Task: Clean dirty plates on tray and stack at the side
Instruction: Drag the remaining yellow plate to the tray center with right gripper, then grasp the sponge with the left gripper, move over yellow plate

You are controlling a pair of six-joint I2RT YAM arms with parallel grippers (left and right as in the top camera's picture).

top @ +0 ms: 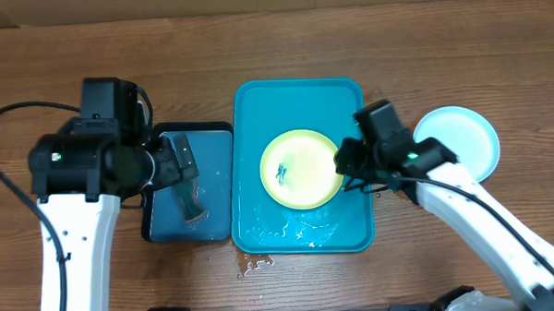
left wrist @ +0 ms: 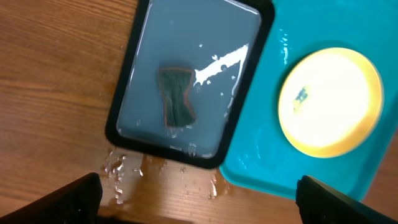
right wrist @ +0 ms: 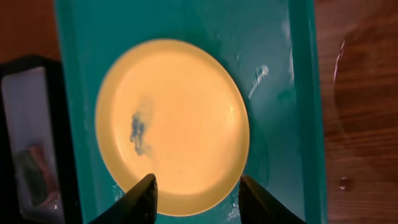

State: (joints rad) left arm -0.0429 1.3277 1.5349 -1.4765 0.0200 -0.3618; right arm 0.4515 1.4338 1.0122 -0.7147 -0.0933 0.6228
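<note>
The robot will scrub the plate clean with the dark sponge's wide end, so the left gripper will next grab the sponge by its narrow middle (top: 187,195) (left wrist: 177,97) and leave that end free.
A yellow-green rimmed plate (top: 301,168) with a dark blue smear (top: 281,172) lies in the middle of the teal tray (top: 298,99). A light-blue rimmed plate (top: 457,140) sits on the table to the right of the tray. A third plate is not in view. My right gripper (top: 347,162) is open and hovers over the yellow-green plate's right edge; in the right wrist view its fingers (right wrist: 198,199) straddle the rim of the plate (right wrist: 180,112). My left gripper (top: 180,166) is open and empty above the small black-rimmed tray; its fingers (left wrist: 199,199) show wide apart.
The black-rimmed tray (top: 159,229) left of the teal tray holds water and a dark sponge (left wrist: 176,96). Water is spilled on the wooden table (top: 258,262) at the trays' front edges, and droplets lie in the teal tray (right wrist: 273,62).
</note>
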